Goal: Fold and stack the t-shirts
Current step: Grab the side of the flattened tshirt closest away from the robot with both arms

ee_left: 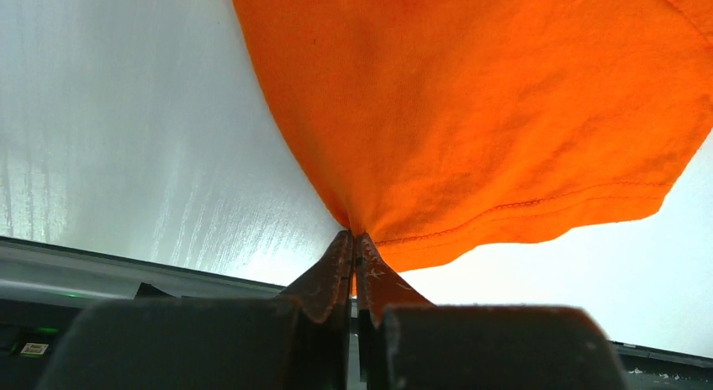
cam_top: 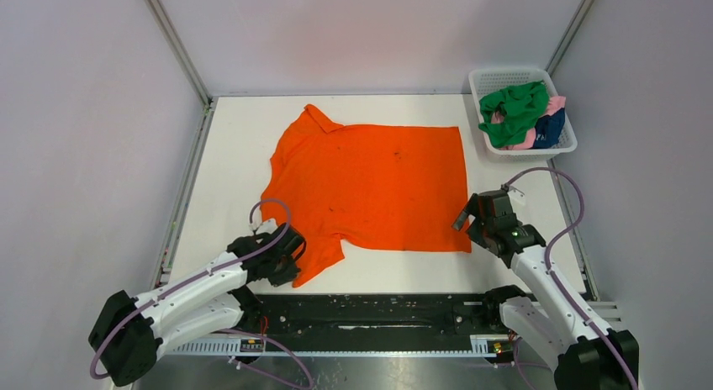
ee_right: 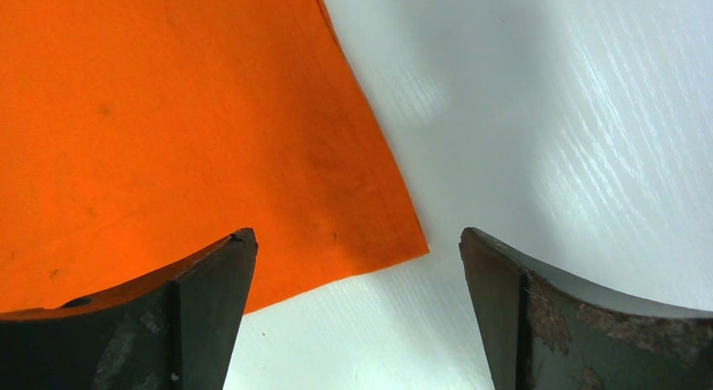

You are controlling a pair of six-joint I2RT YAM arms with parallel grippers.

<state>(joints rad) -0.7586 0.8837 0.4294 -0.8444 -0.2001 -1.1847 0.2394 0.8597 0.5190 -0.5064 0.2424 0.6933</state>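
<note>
The t-shirt's near corner lies between my fingers, but they are still above the flat cloth, so my right gripper needs to go lower before it closes.
The orange t-shirt lies spread flat in the middle of the white table. My left gripper is shut on the hem of its near left sleeve; in the left wrist view the orange cloth runs up from my closed left gripper. My right gripper is open and empty, just above the shirt's near right corner. In the right wrist view that shirt corner lies between the two fingers of the right gripper. Green, pink and navy t-shirts lie crumpled in the basket.
The white mesh basket stands at the far right corner of the table. Grey walls with metal posts close in the table on three sides. A black rail runs along the near edge between the arm bases.
</note>
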